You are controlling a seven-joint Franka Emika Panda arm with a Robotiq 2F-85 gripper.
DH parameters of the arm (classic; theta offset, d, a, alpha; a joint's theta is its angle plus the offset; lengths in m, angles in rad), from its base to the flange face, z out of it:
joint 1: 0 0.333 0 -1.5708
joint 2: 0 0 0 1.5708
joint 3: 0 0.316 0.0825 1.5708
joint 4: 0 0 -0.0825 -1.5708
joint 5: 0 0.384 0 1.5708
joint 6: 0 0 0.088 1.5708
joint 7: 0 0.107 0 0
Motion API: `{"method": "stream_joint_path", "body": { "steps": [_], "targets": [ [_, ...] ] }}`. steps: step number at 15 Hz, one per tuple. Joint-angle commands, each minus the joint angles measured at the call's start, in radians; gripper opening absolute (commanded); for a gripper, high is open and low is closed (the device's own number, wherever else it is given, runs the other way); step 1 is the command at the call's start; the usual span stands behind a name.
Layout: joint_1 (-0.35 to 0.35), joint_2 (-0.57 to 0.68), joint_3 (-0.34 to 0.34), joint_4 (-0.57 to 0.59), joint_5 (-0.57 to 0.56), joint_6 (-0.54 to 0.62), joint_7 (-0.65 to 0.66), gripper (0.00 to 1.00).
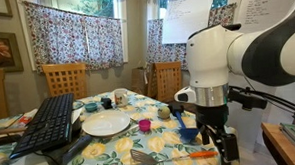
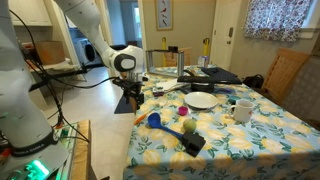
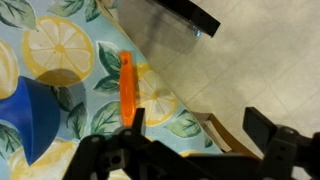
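The gripper isn't ready to close yet and needs to move about 6 cm outward and about 5 cm down toward the orange stick (image 1: pixel 201 153) (image 3: pixel 127 88) first: the stick is outside the fingers, toward the left in the wrist view, so the gripper would miss it if it closed now.
My gripper (image 3: pixel 200 135) is open and empty. It hangs over the corner of the table with the lemon-print cloth (image 3: pixel 60 55); the floor shows between its fingers. The slim orange handle of a slotted spatula lies on the cloth near the edge, just ahead of one finger. A blue scoop-like object (image 3: pixel 25 115) lies beside it. In both exterior views the gripper (image 1: pixel 224 147) (image 2: pixel 133 98) is low at the table's corner, close to the spatula's orange handle (image 1: pixel 201 153) (image 2: pixel 141 118) and the blue scoop (image 2: pixel 155 120).
On the table are a white plate (image 2: pixel 201 100), a white mug (image 2: pixel 243 110), a yellow-green ball (image 2: pixel 188 126), a black block (image 2: pixel 195 143), a pink cup (image 1: pixel 144 125) and a black keyboard (image 1: pixel 47 125). Wooden chairs (image 1: pixel 65 78) stand around it.
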Motion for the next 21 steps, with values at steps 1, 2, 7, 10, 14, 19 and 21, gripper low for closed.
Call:
{"method": "stream_joint_path", "body": {
  "steps": [1,2,7,10,14,19,21],
  "targets": [
    [0.02,0.008,-0.014,-0.006,-0.129,0.1,0.029,1.0],
    [0.022,0.005,-0.026,-0.019,-0.197,0.137,0.031,1.0],
    [-0.004,0.002,-0.052,-0.088,-0.26,0.344,0.034,1.0],
    [-0.021,0.013,-0.063,-0.128,-0.212,0.449,0.056,1.0],
    [-0.079,0.051,-0.024,-0.151,-0.088,0.511,0.002,1.0],
    [-0.163,0.111,0.039,-0.111,0.009,0.491,-0.102,1.0],
    [-0.199,0.126,0.069,-0.098,0.037,0.479,-0.138,1.0]
  ]
}}
